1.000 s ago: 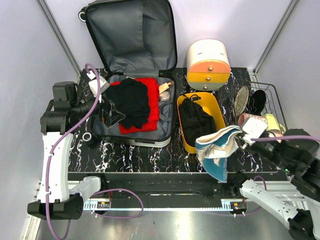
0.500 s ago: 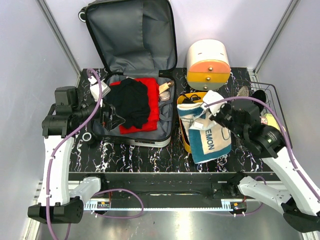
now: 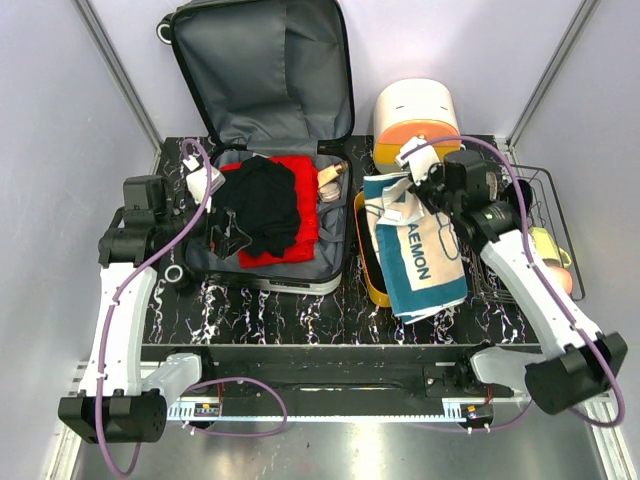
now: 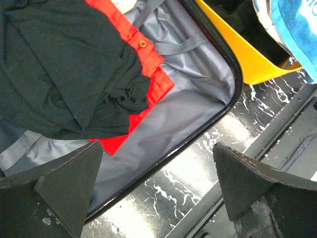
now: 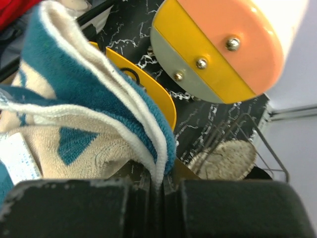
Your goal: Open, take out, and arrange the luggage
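My left gripper is about to grab the black garment (image 3: 265, 205) on its side away from the tray. The side facing the tray will stay free, so my right gripper can take it in the handover.
The luggage (image 3: 265, 90) lies open at the back left, its lid upright and its grey lining (image 4: 188, 89) showing. A black garment (image 3: 265, 205) (image 4: 59, 74) lies on a red garment (image 3: 303, 225) (image 4: 148, 69) in its base. My left gripper (image 3: 222, 228) (image 4: 157, 148) hangs open and empty over the base's near-left part. My right gripper (image 3: 418, 185) (image 5: 161, 181) is shut on the edge of a blue-and-cream towel (image 3: 420, 260) (image 5: 89, 109). The towel hangs down over the yellow tray (image 3: 372, 285) (image 5: 153, 99).
A white-and-orange drawer box (image 3: 417, 115) (image 5: 223, 44) stands behind the tray. A wire basket (image 3: 535, 195) at the right edge holds a fuzzy beige item (image 5: 223, 158) and other small things. A small beige object (image 3: 330, 180) lies in the luggage's right side.
My right arm has swung the towel from the near right down and back, so it now hangs over the yellow tray. The left gripper has lowered slightly, still open.
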